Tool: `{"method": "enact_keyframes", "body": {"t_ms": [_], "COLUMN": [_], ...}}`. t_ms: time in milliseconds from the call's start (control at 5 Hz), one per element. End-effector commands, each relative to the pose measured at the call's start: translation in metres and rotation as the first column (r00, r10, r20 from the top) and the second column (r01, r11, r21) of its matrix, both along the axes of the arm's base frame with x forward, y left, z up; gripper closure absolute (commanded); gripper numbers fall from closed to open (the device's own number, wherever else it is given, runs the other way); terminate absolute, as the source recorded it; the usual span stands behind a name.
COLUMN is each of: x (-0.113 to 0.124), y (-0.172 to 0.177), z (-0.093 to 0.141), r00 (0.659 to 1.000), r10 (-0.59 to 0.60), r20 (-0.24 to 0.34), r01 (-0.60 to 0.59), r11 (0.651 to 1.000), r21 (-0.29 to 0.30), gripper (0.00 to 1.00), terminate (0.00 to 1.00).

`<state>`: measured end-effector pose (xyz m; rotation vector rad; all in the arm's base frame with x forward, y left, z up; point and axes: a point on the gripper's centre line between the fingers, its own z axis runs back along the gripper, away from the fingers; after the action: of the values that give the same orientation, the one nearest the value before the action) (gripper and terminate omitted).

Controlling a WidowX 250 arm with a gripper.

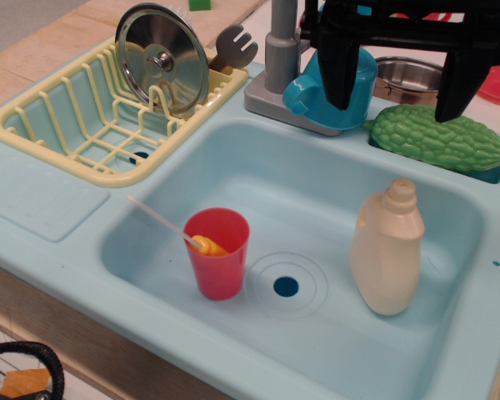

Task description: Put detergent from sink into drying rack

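My gripper will next grab the bottle by its capped upper end [397, 208] to move the detergent from the sink [233, 167] into the drying rack.
The cream-beige detergent bottle [388, 250] stands upright at the right side of the light-blue sink [233, 167], right of the dark blue drain hole [285, 287]. The pale yellow drying rack [75, 125] sits at the back left, with a round metal lid [162, 58] leaning in it. My black gripper [400, 93] hangs high at the top right, above and behind the detergent, well apart from it. Its two fingers are spread wide with nothing between them.
A red cup [218, 252] holding a yellow-tipped stick [162, 221] stands in the sink left of the drain. A grey faucet [281, 50], a blue cup [337, 92], a green bumpy gourd [437, 137], a metal bowl [408, 77] and a grey fork [233, 46] line the back.
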<state>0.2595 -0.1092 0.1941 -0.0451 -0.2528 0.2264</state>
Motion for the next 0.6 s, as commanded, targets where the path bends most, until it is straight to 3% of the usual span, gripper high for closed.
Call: {"method": "enact_keyframes", "body": {"t_ms": [0, 200, 400], "x": [0.0, -0.003, -0.003], "y": [0.0, -0.009, -0.013], "z": [0.0, -0.009, -0.021], "r00": [1.0, 0.991, 0.954], "r10": [0.0, 0.135, 0.296], "r20": [0.0, -0.005, -0.05], "r01": [0.0, -0.135, -0.296], "r11": [1.0, 0.991, 0.955], "r21": [0.0, -0.005, -0.004], "gripper": [0.0, 0.0, 0.0], "terminate": [0.0, 0.0, 0.0]}}
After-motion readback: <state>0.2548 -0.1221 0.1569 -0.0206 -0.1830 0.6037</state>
